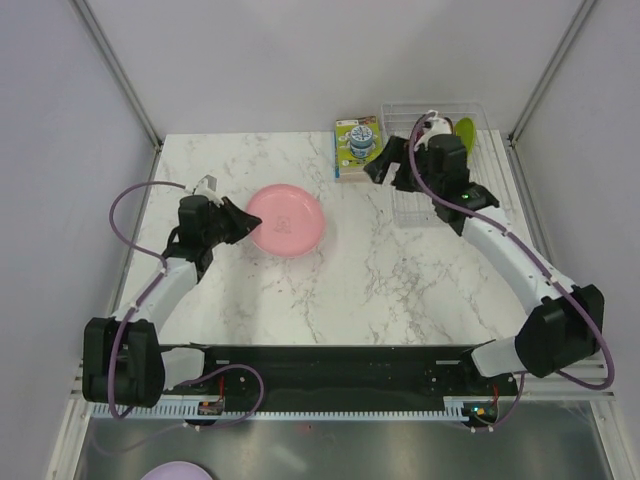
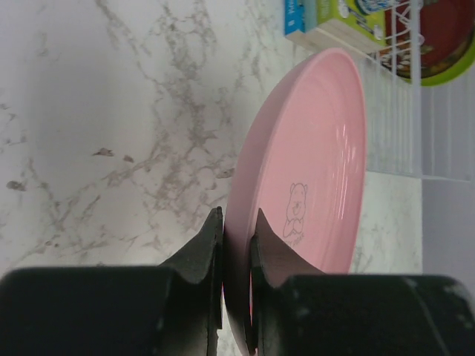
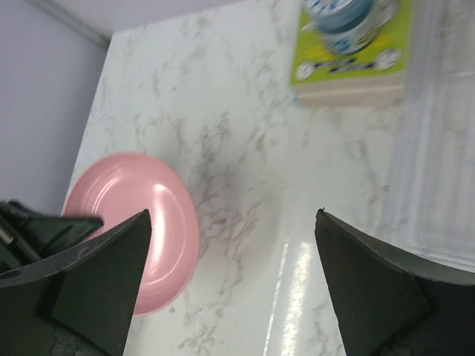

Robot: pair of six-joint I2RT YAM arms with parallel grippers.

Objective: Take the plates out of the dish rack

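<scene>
My right gripper should grab the red patterned plate by its rim next. The opposite side of the plate's rim then stays free for my left gripper.
The pink plate point(image 1: 288, 221) is held up over the marble table, left of centre. My left gripper point(image 1: 244, 222) is shut on its left rim; in the left wrist view the two fingers pinch the edge of the pink plate point(image 2: 312, 163) at the left gripper point(image 2: 237, 236). The clear dish rack point(image 1: 440, 196) stands at the back right, with a lime green plate point(image 1: 465, 130) upright in it. A red plate point(image 2: 438, 26) shows behind the dish rack bars point(image 2: 415, 111). My right gripper point(image 1: 390, 168) hangs open by the rack's left side with nothing between the jaws of the right gripper point(image 3: 234, 222).
A green-yellow printed box point(image 1: 356, 147) stands just left of the rack, and the box point(image 3: 356, 52) is close to my right gripper. A pale lavender disc point(image 1: 176, 471) lies below the table's near edge. Grey walls enclose the table on three sides.
</scene>
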